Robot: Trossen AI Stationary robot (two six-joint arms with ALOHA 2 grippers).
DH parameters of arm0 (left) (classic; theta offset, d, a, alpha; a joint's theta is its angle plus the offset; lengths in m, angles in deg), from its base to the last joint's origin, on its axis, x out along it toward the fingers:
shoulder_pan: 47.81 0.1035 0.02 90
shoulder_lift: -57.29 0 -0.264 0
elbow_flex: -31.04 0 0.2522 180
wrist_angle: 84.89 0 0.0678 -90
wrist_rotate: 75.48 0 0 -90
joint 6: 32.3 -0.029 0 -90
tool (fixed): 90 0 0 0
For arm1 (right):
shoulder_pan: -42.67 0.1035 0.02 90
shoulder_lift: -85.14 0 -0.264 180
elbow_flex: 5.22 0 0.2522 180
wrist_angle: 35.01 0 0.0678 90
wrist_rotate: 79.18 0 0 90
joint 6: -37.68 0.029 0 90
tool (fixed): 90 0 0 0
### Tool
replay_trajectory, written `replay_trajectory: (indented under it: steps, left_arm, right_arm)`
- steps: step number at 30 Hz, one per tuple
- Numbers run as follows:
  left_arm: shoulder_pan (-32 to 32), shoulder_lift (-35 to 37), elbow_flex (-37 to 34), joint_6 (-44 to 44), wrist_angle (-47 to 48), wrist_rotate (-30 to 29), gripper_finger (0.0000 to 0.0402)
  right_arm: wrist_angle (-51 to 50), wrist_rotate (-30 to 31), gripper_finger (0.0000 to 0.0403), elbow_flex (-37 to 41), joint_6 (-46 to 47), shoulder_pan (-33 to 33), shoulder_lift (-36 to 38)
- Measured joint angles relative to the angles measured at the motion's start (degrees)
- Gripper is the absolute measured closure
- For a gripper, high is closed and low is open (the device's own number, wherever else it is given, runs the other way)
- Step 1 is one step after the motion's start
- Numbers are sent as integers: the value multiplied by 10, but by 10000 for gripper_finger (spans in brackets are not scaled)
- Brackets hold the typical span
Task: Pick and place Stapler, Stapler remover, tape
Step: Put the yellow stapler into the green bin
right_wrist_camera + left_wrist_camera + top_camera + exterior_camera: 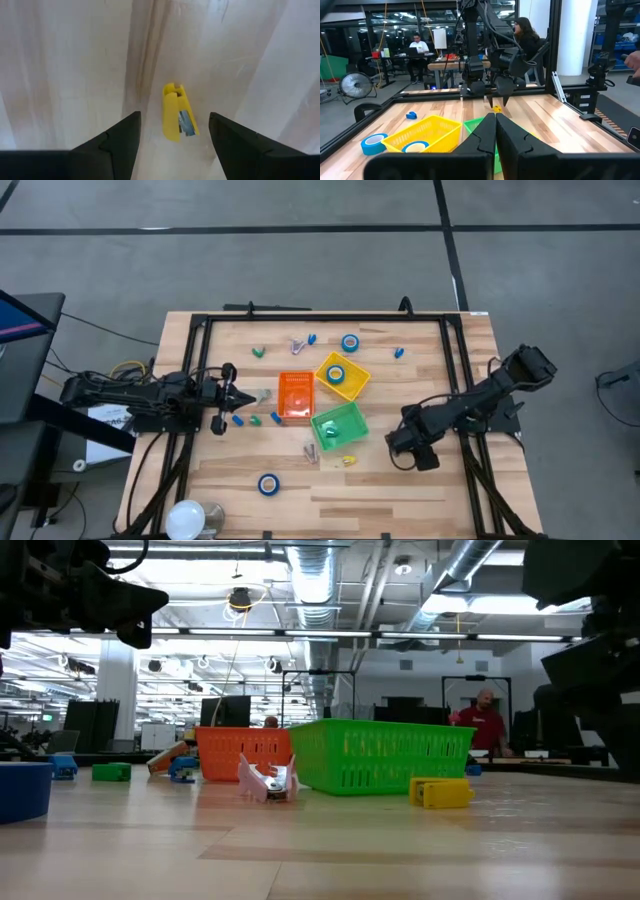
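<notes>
My right gripper grabs the yellow stapler by its end with the metal plate (pixel 183 125) next, to place it in the green bin.
A small yellow stapler (pixel 176 117) lies flat on the wood table near the green bin (pixel 340 426); it also shows in the high view (pixel 348 461) and the low view (pixel 442 792). My right gripper (pixel 174 116) is open and points down, one finger on either side of the stapler and above it, touching nothing. From across the table it appears as (pixel 487 95). A pink stapler remover (pixel 268 780) lies in front of the bins. Blue tape rolls lie on the table (pixel 268 484) (pixel 350 342) and in the yellow bin (pixel 336 373). My left gripper (pixel 240 393) waits shut at the left.
The orange bin (pixel 296 396), the yellow bin (pixel 355 383) and the green bin stand together mid-table. Small blue (pixel 399 352) and green (pixel 258 351) staplers are scattered around them. A black frame (pixel 455 380) borders the table. A white round object (pixel 185 518) sits at the near left corner.
</notes>
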Motion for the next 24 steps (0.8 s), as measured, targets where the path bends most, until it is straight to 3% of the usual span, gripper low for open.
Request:
replay_trajectory:
  steps: [12, 24]
  left_arm:
    - [0, 0, 0, 0, -5, 0, 398]
    - [0, 0, 0, 0, -10, 0, 398]
  right_arm:
    - [-1, 0, 186, 7, 0, -3, -37]
    - [-5, 0, 295, 7, 0, -4, -35]
